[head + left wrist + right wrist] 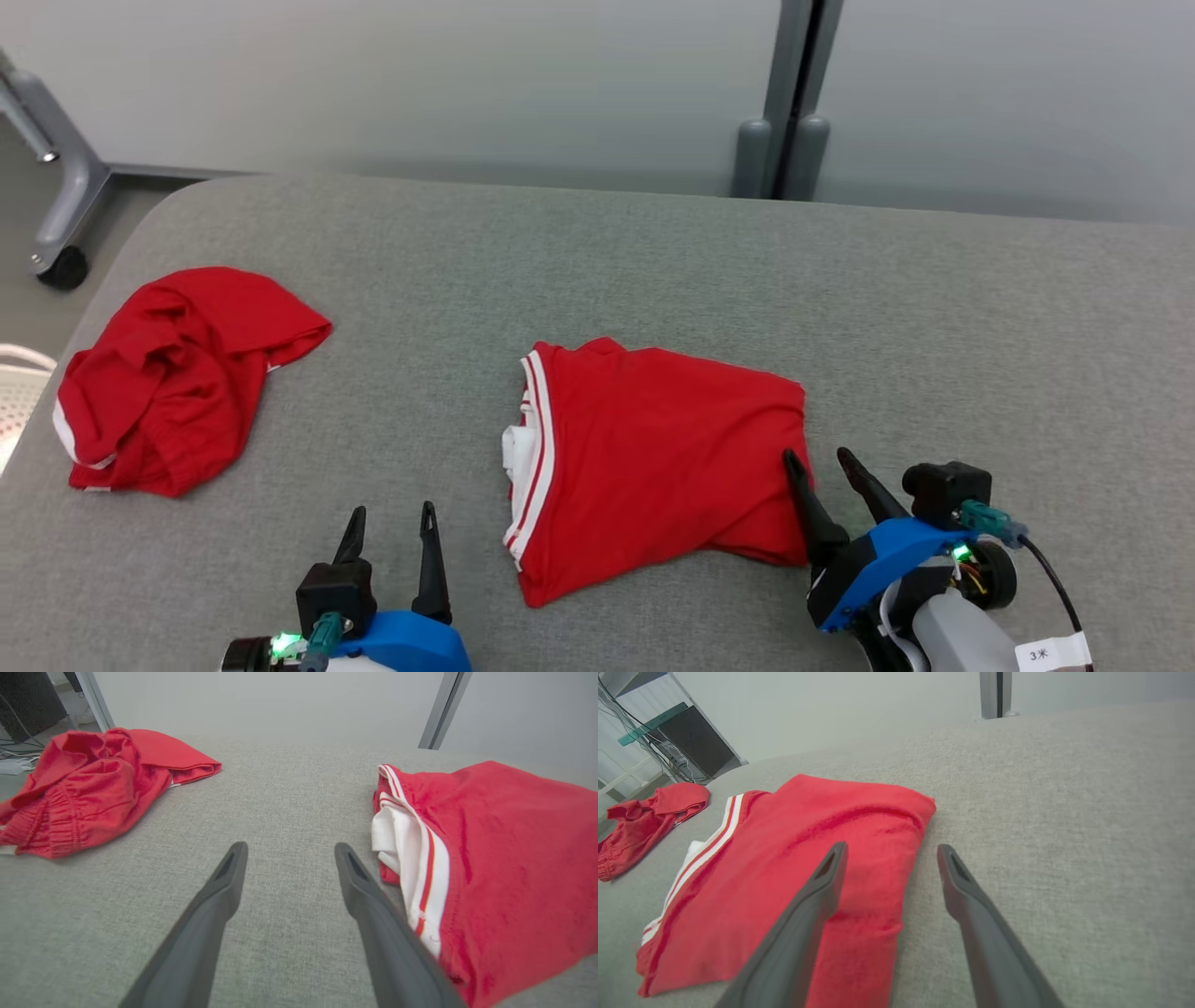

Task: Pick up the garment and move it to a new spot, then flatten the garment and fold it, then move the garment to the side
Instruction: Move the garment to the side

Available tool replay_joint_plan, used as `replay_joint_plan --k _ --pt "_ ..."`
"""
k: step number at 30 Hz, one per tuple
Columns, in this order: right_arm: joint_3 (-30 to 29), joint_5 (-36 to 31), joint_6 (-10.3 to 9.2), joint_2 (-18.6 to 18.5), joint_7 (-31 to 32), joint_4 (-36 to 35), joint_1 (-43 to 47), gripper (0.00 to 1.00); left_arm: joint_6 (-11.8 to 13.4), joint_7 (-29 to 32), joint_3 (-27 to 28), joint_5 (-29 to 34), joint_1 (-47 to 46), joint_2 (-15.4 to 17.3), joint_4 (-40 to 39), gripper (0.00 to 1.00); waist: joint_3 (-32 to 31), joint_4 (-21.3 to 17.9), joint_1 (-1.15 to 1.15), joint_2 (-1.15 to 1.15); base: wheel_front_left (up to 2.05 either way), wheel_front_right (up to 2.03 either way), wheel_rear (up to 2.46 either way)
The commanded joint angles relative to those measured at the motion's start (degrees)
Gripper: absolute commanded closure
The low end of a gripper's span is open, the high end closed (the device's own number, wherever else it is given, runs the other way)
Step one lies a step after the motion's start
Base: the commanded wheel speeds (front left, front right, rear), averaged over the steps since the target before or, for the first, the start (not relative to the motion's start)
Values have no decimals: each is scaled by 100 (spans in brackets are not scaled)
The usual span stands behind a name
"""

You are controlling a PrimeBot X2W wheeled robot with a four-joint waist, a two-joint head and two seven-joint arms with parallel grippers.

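The garment needs to go to a new spot, so I should pick it up next with my right gripper by its folded edge opposite the white stripes.
A folded red garment (653, 457) with white stripes along its left edge lies at the middle of the grey padded table (653, 271); it also appears as the garment (504, 868) and the garment (794, 872) in the wrist views. My right gripper (822, 462) stands open at its right edge, the left finger over the cloth and the right finger over bare table, holding nothing. My left gripper (392, 513) is open and empty over bare table, to the left of the garment's striped edge. In their own views the left gripper (288, 848) and right gripper (891, 849) stand wide apart.
A second red garment (177, 373) lies crumpled near the table's left edge, also seen as a crumpled heap (93, 784). A grey wheeled stand leg (65, 215) is on the floor beyond the left corner. A grey post (789, 103) stands behind the table against the wall.
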Motion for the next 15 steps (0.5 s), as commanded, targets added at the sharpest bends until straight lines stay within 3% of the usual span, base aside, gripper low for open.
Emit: replay_joint_plan --k 1,5,7,8,9,15 --pt "-31 103 1 -27 -29 210 -139 0 -22 -15 -11 2 -79 2 4 0 187 247 0 0 0 0 0" --pt "34 252 1 -24 -29 607 -382 0 -19 -15 -19 8 -87 -1 -28 0 281 419 0 0 0 0 0" --pt "153 365 1 -26 -29 724 -443 29 -18 -15 -13 5 -84 0 -49 0 310 445 0 0 0 0 0" --pt "237 470 1 -26 -29 773 -464 91 -17 -15 -9 4 -76 0 -56 0 317 449 0 0 0 0 0" --pt "317 564 1 -25 -27 809 -487 100 -17 -15 -4 1 -65 0 -60 0 322 443 0 0 0 0 0" --pt "342 502 0 -33 -27 549 -563 100 -45 -15 -19 34 -77 -2 -101 0 302 82 0 0 0 0 0"
